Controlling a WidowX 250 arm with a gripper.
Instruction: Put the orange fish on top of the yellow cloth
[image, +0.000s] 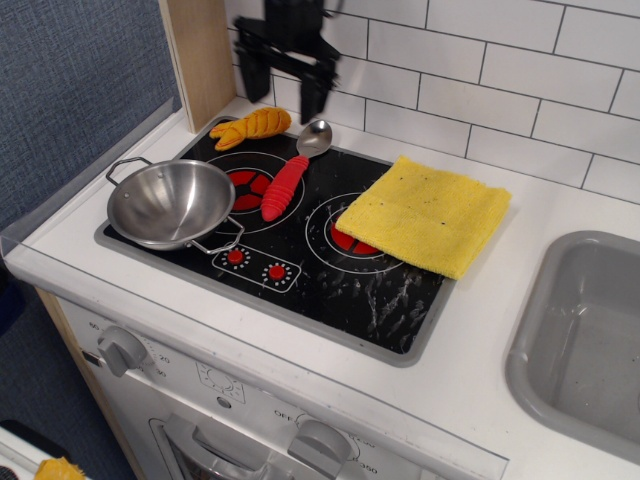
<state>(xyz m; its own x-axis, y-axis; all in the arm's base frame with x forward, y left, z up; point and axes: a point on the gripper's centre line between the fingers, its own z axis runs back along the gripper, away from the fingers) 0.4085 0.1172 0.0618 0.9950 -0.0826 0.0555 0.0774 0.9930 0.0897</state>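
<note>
I should next grab the orange fish by its plump body (258, 124). Then I can place the fish on top of the yellow cloth (425, 214).
The orange fish (250, 126) lies at the back left corner of the black stovetop (300, 260), tail toward the left. The yellow cloth (425, 214) lies flat over the right burner and the counter beside it. My gripper (284, 85) hangs open and empty above the back of the stove, just right of and above the fish, its two dark fingers pointing down. It touches nothing.
A red-handled metal spoon (291, 175) lies between the burners. A steel pan (170, 204) sits at the stovetop's left edge, beside the left burner. A grey sink (585, 340) is at the right. A wooden post (200, 60) and tiled wall stand behind.
</note>
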